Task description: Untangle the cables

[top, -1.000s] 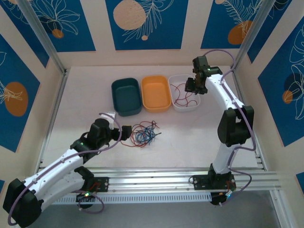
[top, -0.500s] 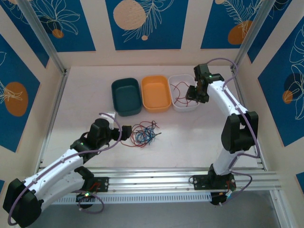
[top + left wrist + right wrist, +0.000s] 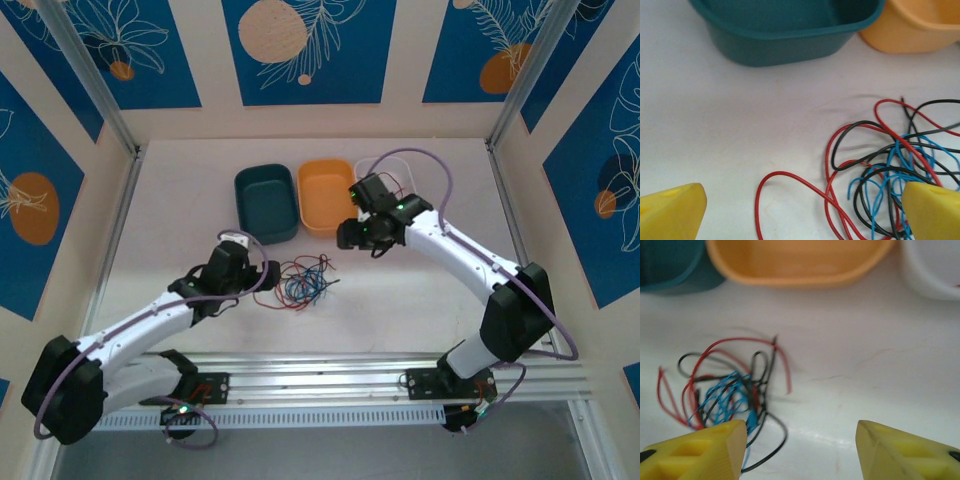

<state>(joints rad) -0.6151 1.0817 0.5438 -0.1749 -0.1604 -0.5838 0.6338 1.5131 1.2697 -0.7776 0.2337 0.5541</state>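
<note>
My right gripper grabs the red cable's clear arch on the bin side next, to draw it out of the tangle.
The cables (image 3: 302, 282) lie as one loose tangle of red, black and blue strands on the white table, in front of the bins. My left gripper (image 3: 258, 277) sits just left of the tangle and is open. In the left wrist view its yellow fingertips (image 3: 671, 211) stand wide apart, and a red loop (image 3: 790, 180) lies flat on the table between them, ungripped. My right gripper (image 3: 352, 236) hovers above and to the right of the tangle, open and empty. In the right wrist view the cables (image 3: 730, 390) lie ahead and to the left of my gripper (image 3: 802, 450).
Three bins stand in a row behind the tangle: teal (image 3: 266, 203), orange (image 3: 322, 190) and white (image 3: 405, 165), the last partly hidden by my right arm. Aluminium rails run along the table's near edge (image 3: 330, 375). Bare tabletop lies right of the tangle.
My right arm has swung from over the white bin leftward and nearer, to just above and right of the tangle, and its jaws have widened. My left arm has edged closer to the cables.
</note>
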